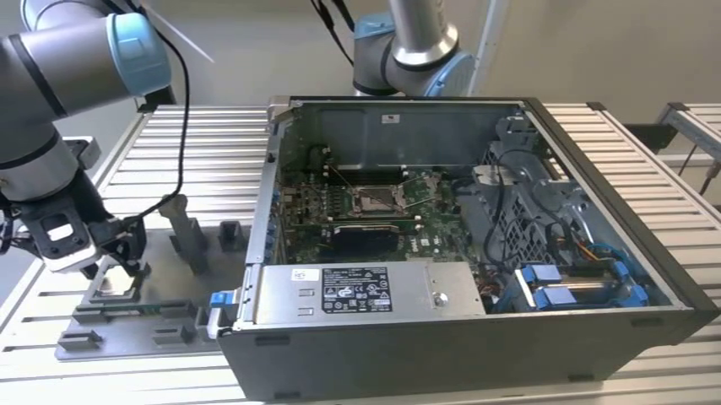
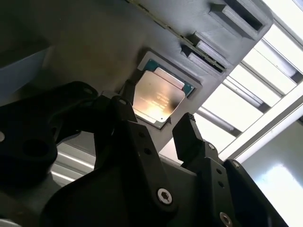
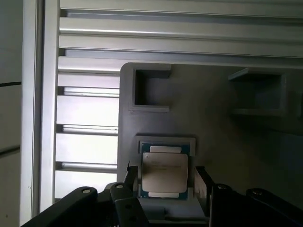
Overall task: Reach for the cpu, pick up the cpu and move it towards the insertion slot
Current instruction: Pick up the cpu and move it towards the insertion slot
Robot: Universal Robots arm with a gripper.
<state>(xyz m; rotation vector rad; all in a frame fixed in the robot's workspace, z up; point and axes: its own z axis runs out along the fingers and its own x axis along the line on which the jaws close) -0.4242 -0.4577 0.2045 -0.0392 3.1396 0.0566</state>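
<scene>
I will grab the cpu by its open side edges next. My fingers fit there, since the tray's raised sides sit tight against the cpu's opposite ends.
The cpu (image 3: 164,172) is a thin square chip with a silvery top. It lies flat in a square pocket of the grey tray (image 3: 213,132), and it also shows in the second wrist view as the cpu (image 2: 158,97). My gripper (image 3: 165,183) is open, with one black finger on each side of the chip, close to its edges. In the exterior view the gripper (image 1: 113,266) hangs low over the tray (image 1: 147,325) at that view's left. The insertion slot (image 1: 376,199) sits inside the open computer case on the green board, well off to the exterior view's right.
The open computer case (image 1: 474,337) stands high right beside the tray. Upright grey posts (image 1: 186,232) rise from the tray next to the gripper. A second arm (image 1: 406,42) stands behind the case. The table is made of ribbed metal slats (image 1: 214,143).
</scene>
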